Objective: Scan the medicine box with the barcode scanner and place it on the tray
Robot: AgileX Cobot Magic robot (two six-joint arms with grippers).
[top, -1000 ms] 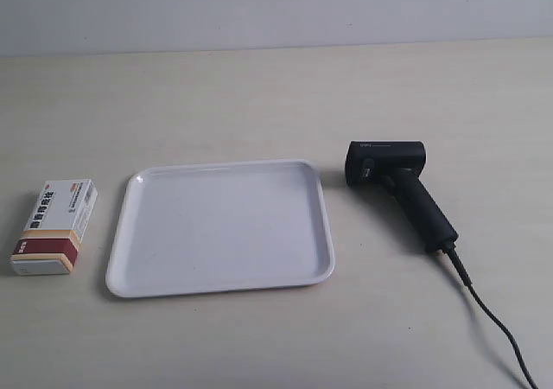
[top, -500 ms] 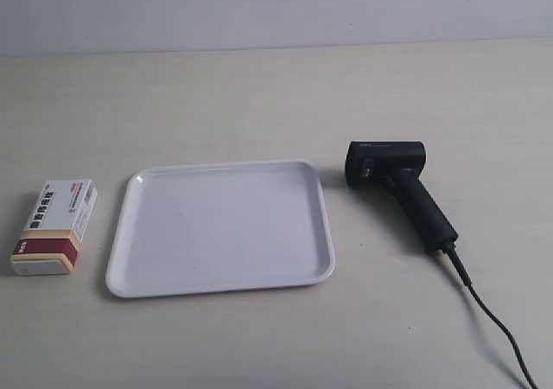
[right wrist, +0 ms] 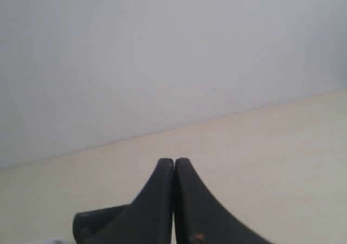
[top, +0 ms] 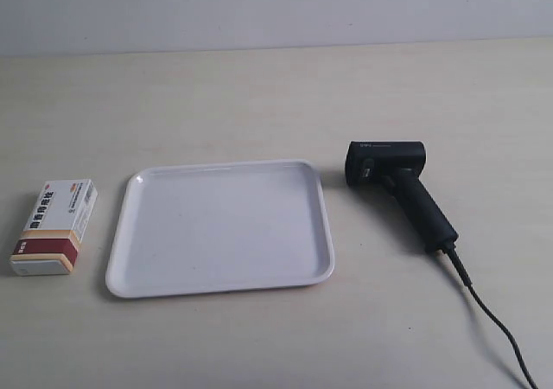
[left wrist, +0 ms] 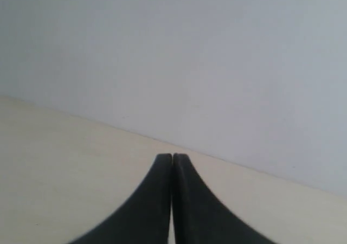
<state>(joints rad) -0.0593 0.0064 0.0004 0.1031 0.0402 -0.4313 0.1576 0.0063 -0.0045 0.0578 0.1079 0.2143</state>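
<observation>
The medicine box should be grabbed next by its dark-red banded end [top: 46, 247] with my left gripper. The medicine box's white end [top: 66, 196] then stays free for scanning.
In the exterior view the medicine box [top: 54, 226] lies flat at the left, white with a dark-red and orange band at its near end. Right of it sits the white tray [top: 130, 233], with nothing on it. The black barcode scanner [top: 399, 188] lies on its side at the right, its cable trailing toward the near right corner. Neither arm shows in that view. My left gripper [left wrist: 172, 157] is shut, pointing over bare table toward the wall. My right gripper [right wrist: 174, 161] is shut too, with part of the scanner's head [right wrist: 97, 223] showing beside its fingers.
A pale wooden table [top: 259, 95] runs back to a light grey wall [top: 276, 9]. The scanner's cable [top: 497, 328] curves off toward the near right edge.
</observation>
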